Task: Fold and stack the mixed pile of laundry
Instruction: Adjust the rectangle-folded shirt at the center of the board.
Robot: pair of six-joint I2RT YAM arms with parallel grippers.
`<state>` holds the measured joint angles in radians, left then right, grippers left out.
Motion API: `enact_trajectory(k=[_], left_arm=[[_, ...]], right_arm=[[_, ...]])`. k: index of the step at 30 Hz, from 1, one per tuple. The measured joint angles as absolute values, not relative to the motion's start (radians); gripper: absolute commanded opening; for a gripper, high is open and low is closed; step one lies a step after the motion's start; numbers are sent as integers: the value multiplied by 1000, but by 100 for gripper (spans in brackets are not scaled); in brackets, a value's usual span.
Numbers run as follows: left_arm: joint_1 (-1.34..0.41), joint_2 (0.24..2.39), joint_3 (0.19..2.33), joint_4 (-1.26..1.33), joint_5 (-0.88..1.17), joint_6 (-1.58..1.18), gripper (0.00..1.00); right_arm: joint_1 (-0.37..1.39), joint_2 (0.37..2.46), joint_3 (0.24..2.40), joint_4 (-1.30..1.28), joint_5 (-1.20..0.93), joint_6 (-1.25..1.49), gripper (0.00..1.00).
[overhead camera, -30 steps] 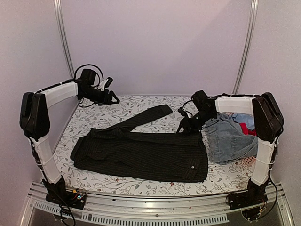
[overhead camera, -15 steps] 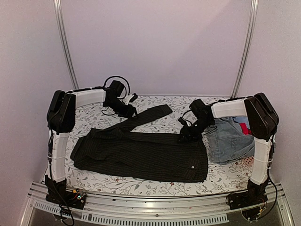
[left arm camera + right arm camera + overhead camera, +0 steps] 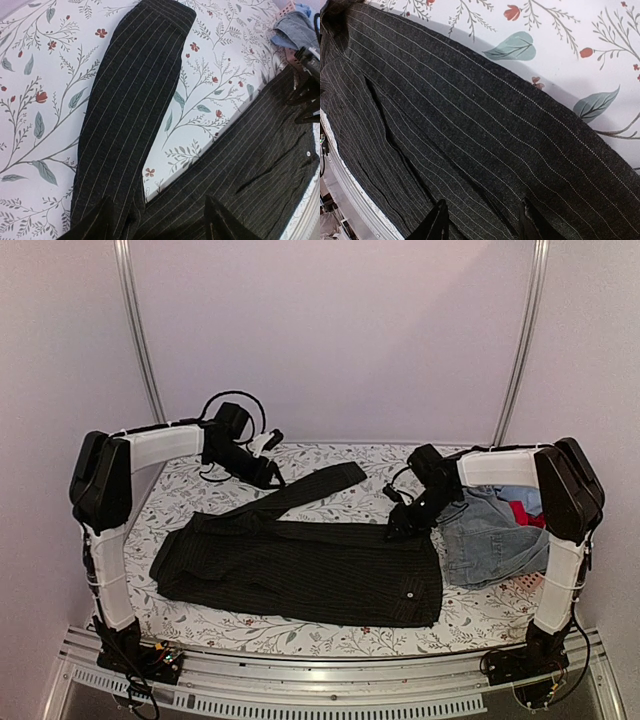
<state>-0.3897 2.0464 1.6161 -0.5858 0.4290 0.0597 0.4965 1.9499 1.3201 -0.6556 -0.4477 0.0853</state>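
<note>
The outstretched sleeve comes next, and my left gripper will take it by its edge (image 3: 325, 473), short of the cuff, to fold the sleeve over the shirt's body (image 3: 300, 565).
A large black pinstriped shirt (image 3: 300, 565) lies spread flat mid-table, one long sleeve (image 3: 310, 488) running up toward the back. My left gripper (image 3: 272, 475) hovers open over the lower end of that sleeve. In the left wrist view its fingertips (image 3: 107, 220) straddle the place where the sleeve (image 3: 132, 100) meets the body, nothing pinched. My right gripper (image 3: 397, 525) stands open just above the shirt's far right corner, its fingertips (image 3: 437, 222) spread over striped cloth (image 3: 470, 125). The rest of the laundry pile sits at the right: faded denim (image 3: 490, 535), a red garment (image 3: 525, 512) and a pale blue one (image 3: 520, 490).
A pink slatted basket (image 3: 520, 590) holds the denim heap at the table's right edge. The floral table cover (image 3: 250, 465) shows around the shirt. Metal frame posts (image 3: 135, 330) rise at both back corners, and a rail (image 3: 300, 680) runs along the front.
My left arm moved in a short way toward the sleeve's lower end. My right gripper stayed near the shirt's far right corner, shifting only slightly.
</note>
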Motion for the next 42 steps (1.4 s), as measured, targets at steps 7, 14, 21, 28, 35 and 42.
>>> enact_trajectory(k=[7, 14, 21, 28, 35, 42], left_arm=[[-393, 2112, 1698, -552, 383, 44, 59], [-445, 2314, 1894, -529, 343, 72, 59], [-535, 2497, 2099, -542, 301, 101, 61], [-563, 2603, 2199, -530, 248, 113, 46], [-566, 2608, 2200, -532, 237, 130, 0], [-555, 2524, 2106, -562, 411, 123, 0]], right_arm=[[496, 1951, 1302, -673, -431, 86, 46], [496, 1950, 1303, -673, -421, 104, 46], [493, 1937, 1304, -671, -400, 138, 47], [465, 1886, 1315, -666, -372, 154, 50], [444, 1831, 1317, -638, -326, 132, 71], [444, 1659, 1267, -477, -282, 47, 87]])
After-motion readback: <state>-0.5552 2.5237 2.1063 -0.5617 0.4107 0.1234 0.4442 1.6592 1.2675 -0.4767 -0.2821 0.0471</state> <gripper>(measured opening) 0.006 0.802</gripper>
